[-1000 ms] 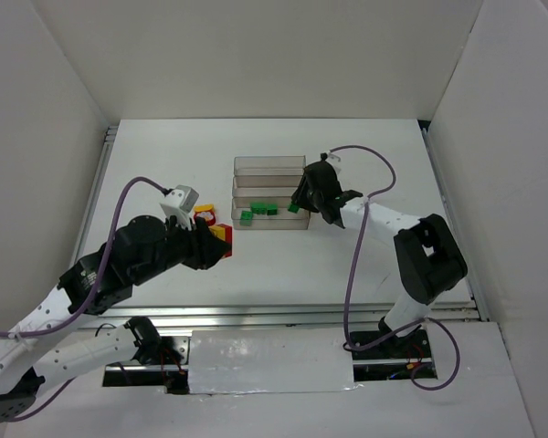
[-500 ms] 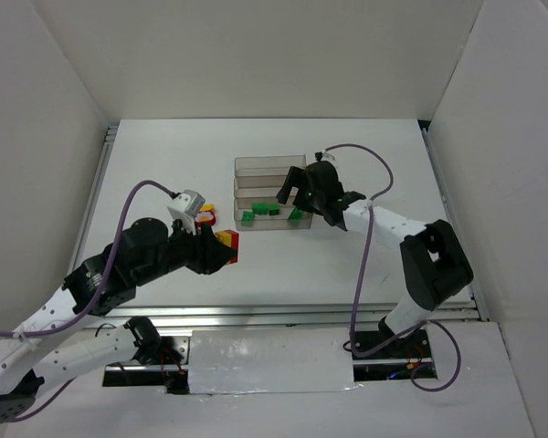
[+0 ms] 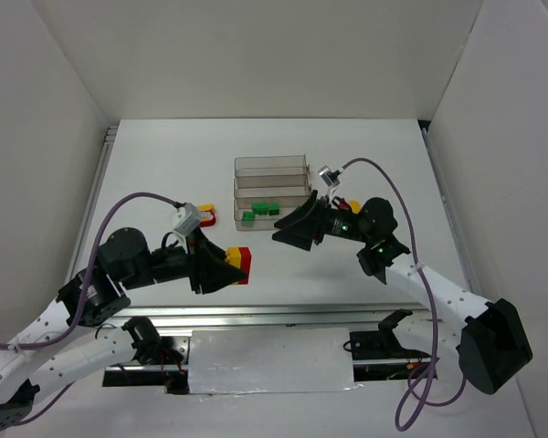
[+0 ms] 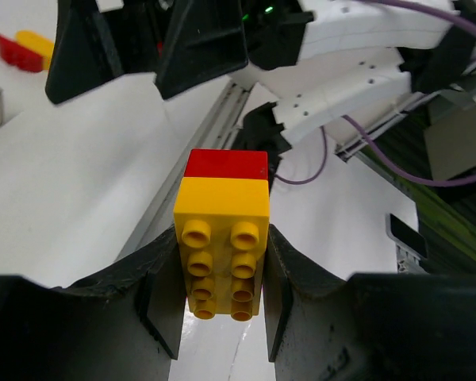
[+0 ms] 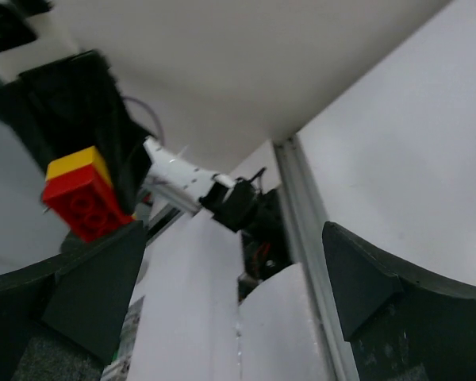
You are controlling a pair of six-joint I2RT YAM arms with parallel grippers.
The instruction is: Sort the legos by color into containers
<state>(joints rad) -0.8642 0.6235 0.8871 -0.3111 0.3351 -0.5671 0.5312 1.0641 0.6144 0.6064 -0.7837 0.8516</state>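
Observation:
My right gripper should next grab the red brick on the exposed end of the stack, to separate and sort the bricks, while the yellow brick stays held.
My left gripper (image 3: 230, 267) is shut on a lego stack (image 3: 242, 264), a yellow brick with a red one on its end, held above the table in front of the containers (image 3: 270, 166). In the left wrist view the stack (image 4: 224, 230) sits squarely between both pads. My right gripper (image 3: 289, 235) hangs open and empty just right of it, jaws turned toward the stack (image 5: 81, 198). Green legos (image 3: 260, 211) lie in the nearest trough. A red and yellow pair (image 3: 205, 216) rests on the table left of the containers.
The white walls close in the table on three sides. A metal rail (image 3: 283, 316) runs along the near edge, just below the held stack. The right arm's purple cable (image 3: 395, 196) loops over the table right of the containers.
The right gripper opened over the near trough, left a green brick there, then swung toward the front and left. The left arm raised the stack and carried it right and nearer.

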